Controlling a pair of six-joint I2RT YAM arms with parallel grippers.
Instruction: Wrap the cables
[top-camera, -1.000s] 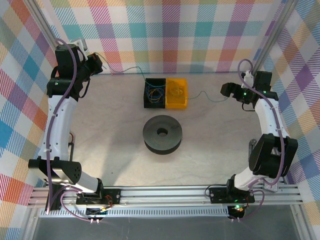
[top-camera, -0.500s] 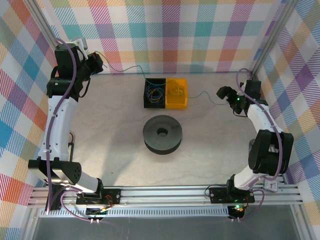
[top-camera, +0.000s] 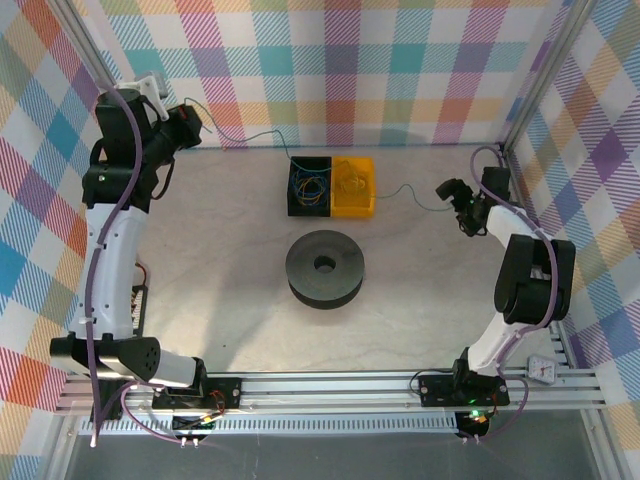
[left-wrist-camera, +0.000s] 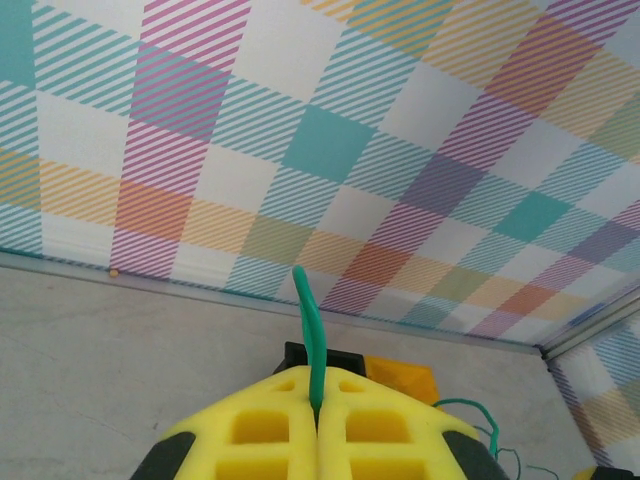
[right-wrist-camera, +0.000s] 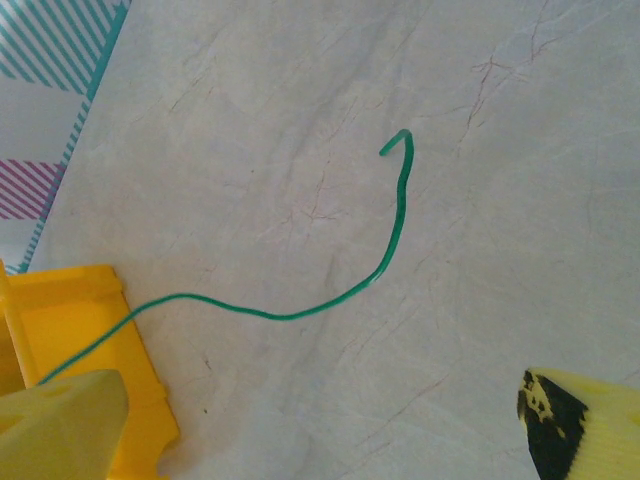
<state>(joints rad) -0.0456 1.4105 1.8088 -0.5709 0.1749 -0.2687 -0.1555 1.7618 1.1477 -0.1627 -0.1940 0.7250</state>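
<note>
The length between the grippers should stay free for wrapping, so I will next pick up the green cable near its loose curled end (top-camera: 441, 209) (right-wrist-camera: 402, 192) with my right gripper.
A thin green cable (top-camera: 250, 135) runs from my left gripper (top-camera: 187, 125), high at the back left, down into the black box (top-camera: 307, 188). In the left wrist view the yellow fingers (left-wrist-camera: 260, 430) are pressed together on that green cable (left-wrist-camera: 311, 330), whose end sticks up past them. Another stretch of green cable (top-camera: 415, 194) leaves the orange box (top-camera: 353, 187) and lies loose on the table toward my right gripper (top-camera: 452, 196). The right wrist view has this cable (right-wrist-camera: 300, 313) curling on the table, while my right gripper (right-wrist-camera: 320, 430) hangs open above it, holding nothing.
A black spool (top-camera: 325, 268) lies flat at the table's middle, in front of the two boxes. The black box holds a tangle of coloured wires. Checked walls close in the back and sides. A small white clock (top-camera: 543, 370) sits by the right arm's base.
The right arm has come down toward the table, its gripper swung a little lower and opened to its widest. The left arm shifted slightly up and left, still gripping the cable.
</note>
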